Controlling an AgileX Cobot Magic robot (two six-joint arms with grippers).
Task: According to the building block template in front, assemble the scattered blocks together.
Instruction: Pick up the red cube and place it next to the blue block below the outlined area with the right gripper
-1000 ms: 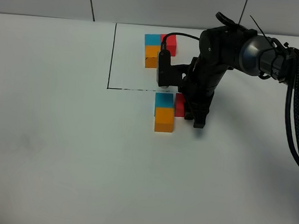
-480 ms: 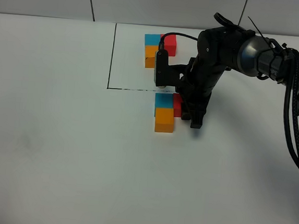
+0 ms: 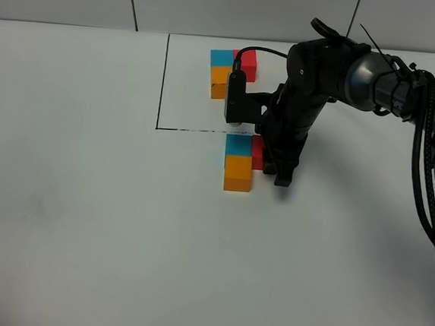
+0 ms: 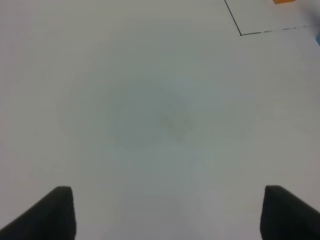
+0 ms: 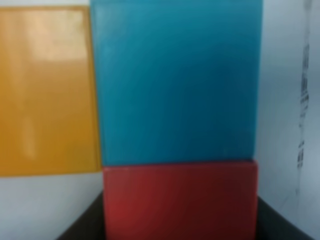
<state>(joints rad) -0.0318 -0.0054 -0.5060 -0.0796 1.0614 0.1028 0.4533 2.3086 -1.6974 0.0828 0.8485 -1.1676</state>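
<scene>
My right gripper opens now, since the red block's corners meet the teal-blue block's corners, and the red block would rest aligned.
The building block template lies inside the thin black-lined rectangle (image 3: 161,89): a blue cube (image 3: 221,57), a red cube (image 3: 247,63) and an orange cube (image 3: 221,82) in an L. Just below the frame lie the other blocks, together in an L. The teal-blue block (image 3: 239,145) touches the orange block (image 3: 239,173) in front of it. The red block (image 3: 259,152) sits against the teal-blue block's right side. My right gripper (image 3: 272,165) is shut on the red block (image 5: 180,200), which presses against the teal-blue block (image 5: 175,80) beside the orange block (image 5: 47,90). My left gripper (image 4: 170,215) is open and empty over bare table.
The right arm's black cable (image 3: 428,197) hangs along the right side. The left wrist view shows the frame's corner (image 4: 241,34) far ahead. The white table (image 3: 83,220) stretches left and towards the front.
My right gripper has moved slightly left with the red block, bringing it against the teal-blue block's side. The teal-blue and orange blocks shifted a touch left.
</scene>
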